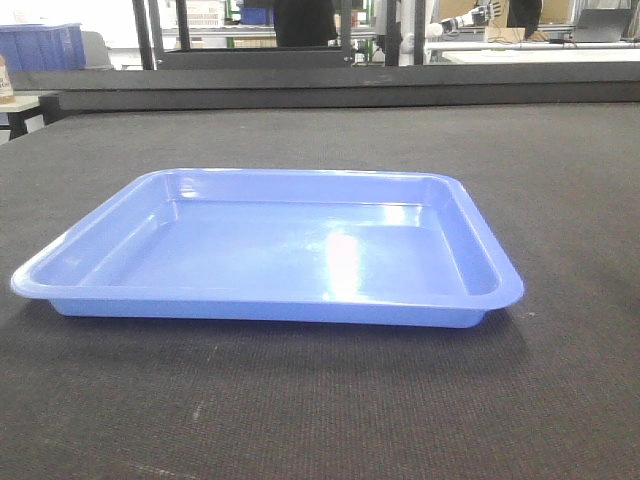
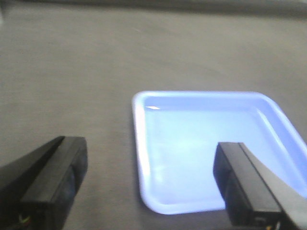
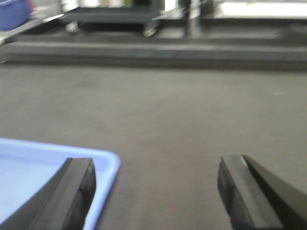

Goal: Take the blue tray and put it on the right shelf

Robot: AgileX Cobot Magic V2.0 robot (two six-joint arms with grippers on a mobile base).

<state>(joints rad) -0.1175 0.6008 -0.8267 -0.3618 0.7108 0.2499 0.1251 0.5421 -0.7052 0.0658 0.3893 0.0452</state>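
Observation:
My left gripper is to take the blue tray [image 1: 270,245] by its short-side rim [image 1: 85,230]. Then it can place the tray on the shelf.
The blue tray [image 1: 270,245] lies flat and empty on the dark table top [image 1: 560,180], in the middle of the front view. My left gripper [image 2: 151,184] is open above the tray's near left corner [image 2: 158,203]; one finger is over bare table, the other over the tray's floor. My right gripper [image 3: 156,189] is also open, straddling the tray's right rim [image 3: 108,177], its left finger above the tray and its right finger above the table. Neither gripper touches the tray. Neither arm appears in the front view. The right shelf is out of view.
A raised dark ledge [image 1: 330,88] runs along the table's far edge. Behind it stand a black-framed cart [image 1: 250,40], a darker-blue bin [image 1: 40,45] at the far left, and benches with a laptop [image 1: 600,25] at the far right.

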